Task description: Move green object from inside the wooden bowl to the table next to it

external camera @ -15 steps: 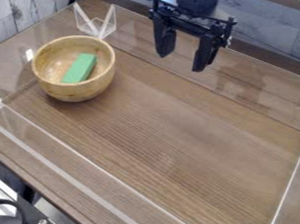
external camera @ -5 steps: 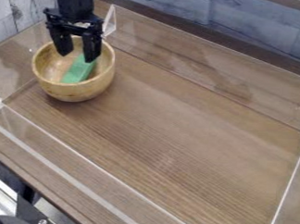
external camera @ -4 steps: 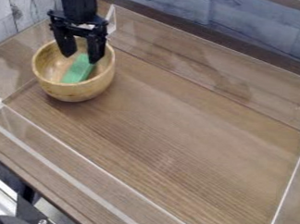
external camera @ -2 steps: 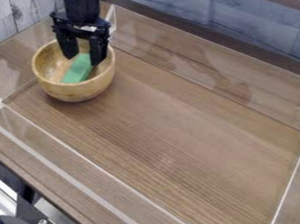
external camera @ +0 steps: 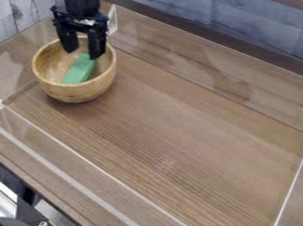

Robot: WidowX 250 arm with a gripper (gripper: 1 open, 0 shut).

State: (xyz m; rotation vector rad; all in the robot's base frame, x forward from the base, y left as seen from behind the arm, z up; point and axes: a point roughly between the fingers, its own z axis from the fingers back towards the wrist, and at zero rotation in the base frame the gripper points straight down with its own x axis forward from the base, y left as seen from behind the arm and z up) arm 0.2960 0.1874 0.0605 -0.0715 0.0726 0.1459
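My gripper grabs the green object by its end [external camera: 87,58] next. Then my gripper lifts the green object out of the wooden bowl [external camera: 55,83] onto the table.
The light tan wooden bowl [external camera: 55,83] stands at the back left of the dark wood-grain table [external camera: 191,135]. Inside it lies the bright green object [external camera: 79,71], a short bar tilted along the bowl's bottom. My black gripper [external camera: 84,49] hangs straight down over the bowl's far half, open, with its fingers [external camera: 100,46] reaching just past the rim and straddling the block's far end. Nothing is held between them. The block's far end is partly hidden behind the fingers.
Clear plastic walls [external camera: 64,173] border the tabletop on all sides, with a corner brace [external camera: 107,15] right behind the bowl. Bare wood stretches to the right of and in front of the bowl.
Three seconds ago the gripper hung at the back right of the table; it has since crossed left to the bowl. Over the last second it barely shifted, staying open above the block.
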